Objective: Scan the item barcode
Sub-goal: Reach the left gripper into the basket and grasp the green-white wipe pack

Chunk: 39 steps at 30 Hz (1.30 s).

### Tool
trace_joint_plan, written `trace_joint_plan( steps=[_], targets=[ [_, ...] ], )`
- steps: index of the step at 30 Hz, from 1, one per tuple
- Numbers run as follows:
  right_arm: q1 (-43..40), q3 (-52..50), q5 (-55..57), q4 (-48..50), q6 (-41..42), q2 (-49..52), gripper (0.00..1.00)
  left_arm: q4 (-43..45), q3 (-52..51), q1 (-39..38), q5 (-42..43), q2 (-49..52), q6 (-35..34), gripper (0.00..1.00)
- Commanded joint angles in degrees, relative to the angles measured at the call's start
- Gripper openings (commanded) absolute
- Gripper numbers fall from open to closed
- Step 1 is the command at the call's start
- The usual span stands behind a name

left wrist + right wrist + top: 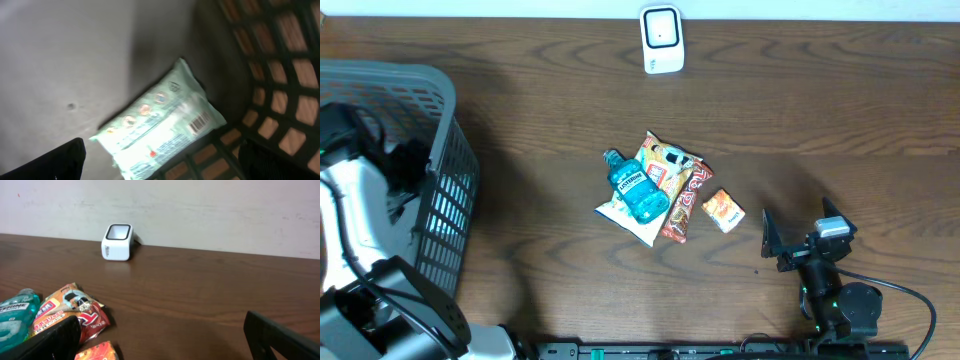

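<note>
My left gripper grips the pale green packet by its edge [136,132] next, so the barcode [200,122] stays uncovered for the scanner.
A pale green packet [160,125] lies in the corner of the grey basket [270,75], with its barcode [200,122] facing up. My left gripper [162,165] hangs above the packet, open, with both fingers well clear of it. In the overhead view my left arm [360,200] reaches into the basket [445,150] at the left edge. The white scanner [662,40] stands at the back middle of the table and also shows in the right wrist view as a scanner [118,242]. My right gripper [798,228] rests open at the front right, holding nothing.
A pile sits mid-table: a blue mouthwash bottle [638,188] on a snack bag [665,165], a red bar [686,205] and a small orange packet [724,210]. My right gripper [165,340] faces the scanner, with the pile to its left.
</note>
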Motion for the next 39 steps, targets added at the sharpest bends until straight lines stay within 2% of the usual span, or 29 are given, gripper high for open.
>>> trace_joint_plan(
  steps=[1, 8, 22, 26, 30, 32, 33, 34, 35, 36, 37, 39],
  targets=[
    [0.46, -0.07, 0.17, -0.24, -0.24, -0.07, 0.99, 0.02, -1.84, -4.28, -4.98, 0.96, 6.43, 0.98],
    [0.44, -0.07, 0.2, -0.24, -0.24, -0.07, 0.99, 4.74, -4.85, -9.4, -5.95, 3.5, 10.4, 0.98],
    [0.46, -0.07, 0.2, -0.24, -0.24, -0.07, 0.99, 5.86, -5.25, -9.01, -7.04, 18.25, 10.38, 0.98],
    [0.46, -0.07, 0.2, -0.24, -0.24, -0.07, 0.99, 5.88, -5.25, -8.61, -7.61, 20.11, 10.38, 0.98],
    [0.44, -0.07, 0.2, -0.24, -0.24, -0.07, 0.99, 5.9, -5.22, -7.63, -11.76, 20.15, 10.34, 0.98],
    [0.46, -0.07, 0.17, -0.24, -0.24, -0.07, 0.99, 5.88, -5.22, -6.69, -11.89, 20.15, 9.68, 0.88],
    [0.44, -0.07, 0.2, -0.24, -0.24, -0.07, 0.99, 5.88, -5.22, -6.25, -11.89, 20.13, 9.11, 0.81],
    [0.46, -0.07, 0.17, -0.24, -0.24, -0.07, 0.99, 5.88, -5.22, -5.73, -11.89, 20.13, 8.52, 0.7],
    [0.44, -0.07, 0.2, -0.24, -0.24, -0.07, 0.99, 5.88, -5.2, -5.25, -11.89, 20.13, 8.17, 0.56],
    [0.44, -0.07, 0.17, -0.24, -0.24, -0.07, 0.99, 5.73, -4.87, -4.13, -11.89, 20.11, 7.28, 0.22],
    [0.46, -0.07, 0.2, -0.24, -0.24, -0.07, 0.99, 5.6, -4.55, -3.54, -11.89, 20.09, 6.75, 0.1],
    [0.46, -0.07, 0.2, -0.24, -0.24, -0.07, 0.99, 5.4, -3.72, -2.38, -11.89, 19.85, 6.16, 0.07]
  ],
)
